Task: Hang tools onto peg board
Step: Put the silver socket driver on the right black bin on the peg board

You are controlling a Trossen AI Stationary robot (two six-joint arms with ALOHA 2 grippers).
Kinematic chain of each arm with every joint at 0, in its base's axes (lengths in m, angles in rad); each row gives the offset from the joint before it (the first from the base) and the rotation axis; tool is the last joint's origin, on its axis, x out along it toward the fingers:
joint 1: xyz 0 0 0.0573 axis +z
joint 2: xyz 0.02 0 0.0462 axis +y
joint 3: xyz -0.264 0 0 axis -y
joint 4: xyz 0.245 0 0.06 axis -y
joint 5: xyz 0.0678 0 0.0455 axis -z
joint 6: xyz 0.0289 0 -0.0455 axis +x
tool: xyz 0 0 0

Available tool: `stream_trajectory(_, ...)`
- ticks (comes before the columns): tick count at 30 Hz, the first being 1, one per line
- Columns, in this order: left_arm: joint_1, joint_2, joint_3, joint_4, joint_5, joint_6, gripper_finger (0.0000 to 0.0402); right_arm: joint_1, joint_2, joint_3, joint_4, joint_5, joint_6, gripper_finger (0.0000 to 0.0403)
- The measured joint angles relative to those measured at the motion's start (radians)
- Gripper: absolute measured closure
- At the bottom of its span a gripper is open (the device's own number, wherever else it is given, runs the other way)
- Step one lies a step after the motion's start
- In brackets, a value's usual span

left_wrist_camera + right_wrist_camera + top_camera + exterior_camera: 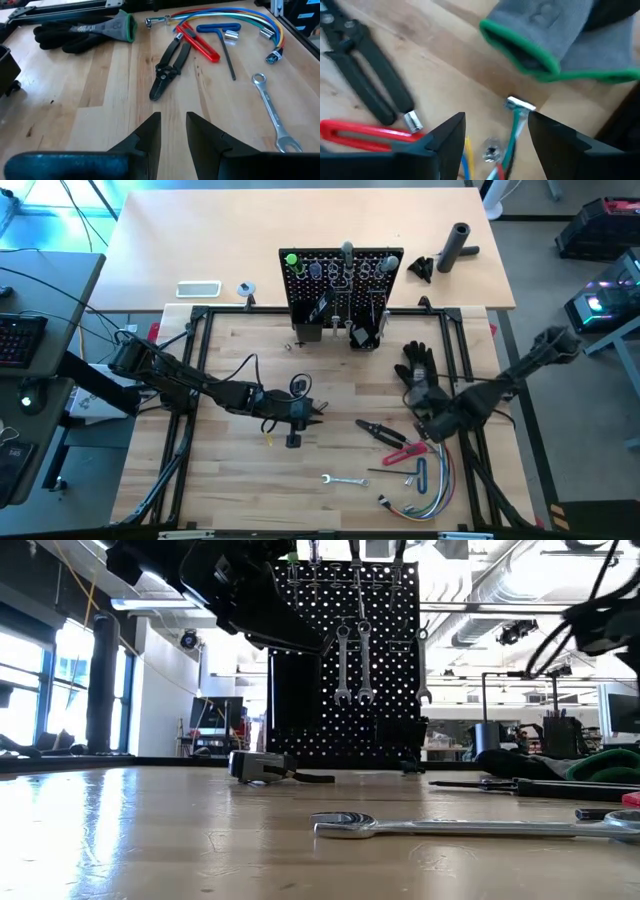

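Note:
The robot's right gripper is not ready to close on the small silver socket [492, 150] yet: its fingers are high above the socket and would miss it now, so it needs to go lower first.
The black peg board [345, 275] stands upright at the table's far middle, with silver wrenches [352, 660] hanging from its hooks and a green-handled screwdriver [291, 260] at its top. On the wood at the right lie black pliers [167, 70], a red-handled tool [200, 42], a blue T-handle hex key [225, 37] and a silver wrench [272, 112]. My left gripper [173, 132] hovers left of them, slightly open, nothing between its fingers. My right gripper [495, 132] points down, half open, above the loose silver sockets by the coloured wires' ends [520, 106], beside the glove's green cuff [535, 60].
A black glove [418, 365] lies right of the peg board's base. The bundle of coloured wires [428, 492] curls near the front edge. A black cylinder [458, 245] lies at the far right. A small black object [293, 440] sits under my left arm. Black frame rails [190, 350] border the table.

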Motion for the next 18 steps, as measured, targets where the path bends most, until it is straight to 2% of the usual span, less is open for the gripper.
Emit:
stream_trajectory(7, 0.000, 0.015, 0.000, 0.034, 0.000, 0.009, 0.0316, 0.046, 0.044, 0.000, 0.006, 0.018, 0.109, 0.0190)
stream_trajectory(18, 0.000, 0.141, 0.000, 0.133, 0.046, 0.004, 0.0316, 0.046, 0.206, 0.000, 0.045, -0.035, 0.178, 0.0190)
